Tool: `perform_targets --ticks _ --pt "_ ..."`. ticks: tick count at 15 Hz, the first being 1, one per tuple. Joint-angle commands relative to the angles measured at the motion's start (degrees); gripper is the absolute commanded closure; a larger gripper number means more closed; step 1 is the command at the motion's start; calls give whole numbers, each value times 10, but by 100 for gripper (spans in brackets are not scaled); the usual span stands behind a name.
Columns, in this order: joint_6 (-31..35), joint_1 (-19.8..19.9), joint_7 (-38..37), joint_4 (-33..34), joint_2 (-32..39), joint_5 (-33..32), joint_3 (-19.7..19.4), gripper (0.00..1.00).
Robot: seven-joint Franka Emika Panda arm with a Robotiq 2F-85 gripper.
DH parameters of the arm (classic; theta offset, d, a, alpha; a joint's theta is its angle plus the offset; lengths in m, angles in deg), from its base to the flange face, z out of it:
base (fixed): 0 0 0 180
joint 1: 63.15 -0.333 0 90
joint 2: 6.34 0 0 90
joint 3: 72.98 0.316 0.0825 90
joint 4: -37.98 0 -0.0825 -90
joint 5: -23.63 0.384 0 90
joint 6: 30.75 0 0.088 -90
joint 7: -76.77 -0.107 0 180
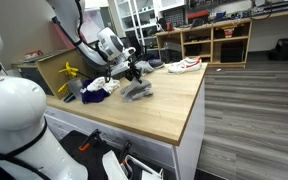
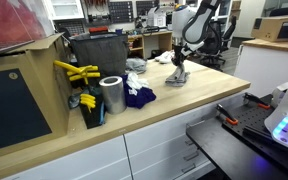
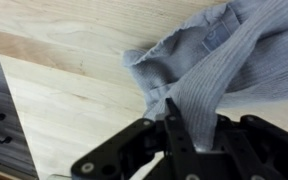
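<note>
The cloth (image 1: pixel 137 91) rests on flat wood, so the fold would land there. It is time for my gripper to open.
A grey ribbed cloth (image 3: pixel 209 60) hangs from my gripper (image 3: pixel 196 135), whose black fingers (image 3: pixel 173 125) are shut on a fold of it. The rest of the cloth drapes onto the light wooden tabletop (image 3: pixel 64 90). In both exterior views the gripper (image 1: pixel 134 70) (image 2: pixel 182 57) stands just above the table with the grey cloth (image 1: pixel 137 91) (image 2: pixel 178 77) bunched under it and touching the wood. The pinched part of the cloth is hidden between the fingers.
Near the cloth lies a dark blue garment (image 1: pixel 94 90) (image 2: pixel 137 97). A metal can (image 2: pixel 112 95), a yellow tool (image 2: pixel 74 71) and a dark bin (image 2: pixel 96 50) stand by it. A white and red shoe (image 1: pixel 184 66) lies at the table's far end. The table edge (image 1: pixel 194 110) drops to the floor.
</note>
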Motion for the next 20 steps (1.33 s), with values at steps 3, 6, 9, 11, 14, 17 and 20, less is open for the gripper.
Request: perform_targets --ticks 3,6,9,11,14,17,20 --pt "-10 -11 -5 -15 -14 -61 -11 62" --pt "-10 -10 -2 -17 -18 -91 -8 47" --pt "-12 -10 -4 -15 -20 -111 -6 24" --pt "-16 -10 -6 -14 -26 -114 -5 9" --pt "-16 -13 -18 -10 -45 -108 -4 0" --pt "-13 -14 -44 8 -53 -66 8 0" --pt "-9 -10 -49 27 -40 26 35 0"
